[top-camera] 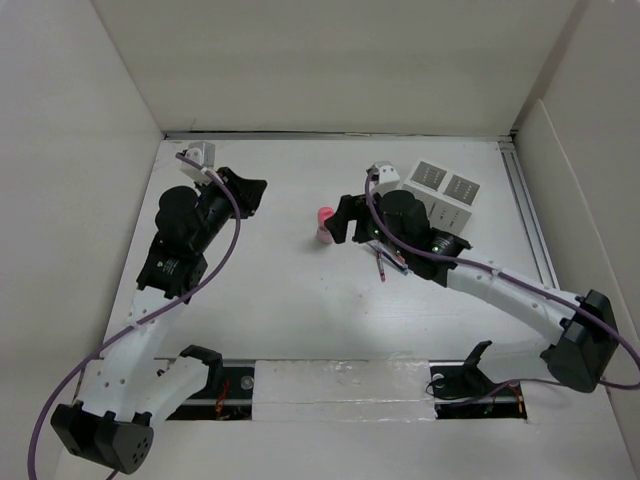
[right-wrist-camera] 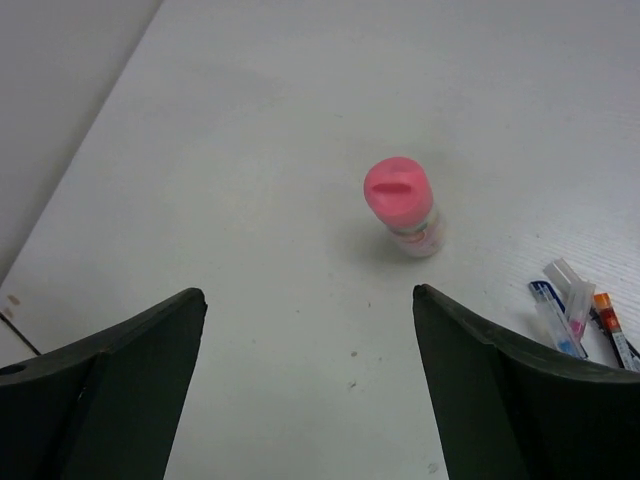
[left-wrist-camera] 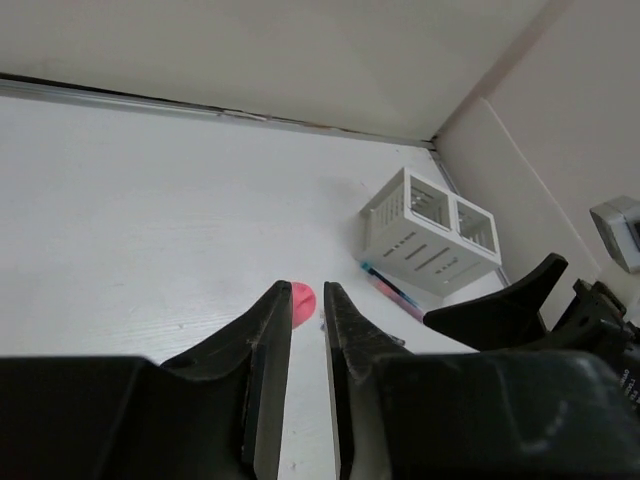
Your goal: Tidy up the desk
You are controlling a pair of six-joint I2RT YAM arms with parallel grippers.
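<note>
The small bottle's base should stay free to stand in the organizer box, so the robot's right gripper next needs to grab the bottle by its pink cap (right-wrist-camera: pixel 398 192).
The desk (top-camera: pixel 285 300) is a white tabletop with white walls round it. A small bottle with a pink cap (top-camera: pixel 323 226) stands upright near its middle. My right gripper (top-camera: pixel 338 222) is wide open and empty just right of the bottle. In the right wrist view the bottle (right-wrist-camera: pixel 403 205) stands beyond the gripper (right-wrist-camera: pixel 308 293), not between the fingers. My left gripper (top-camera: pixel 252 192) hovers at the left. In its wrist view the gripper (left-wrist-camera: pixel 308 290) is shut to a thin gap, holding nothing, and points toward the bottle (left-wrist-camera: pixel 301 297).
A white slotted organizer box (top-camera: pixel 446 194) stands at the back right, also in the left wrist view (left-wrist-camera: pixel 430 235). Several pens (right-wrist-camera: pixel 575 315) lie beside the bottle, under my right arm (top-camera: pixel 383 265). A metal rail (top-camera: pixel 530 225) runs along the right edge.
</note>
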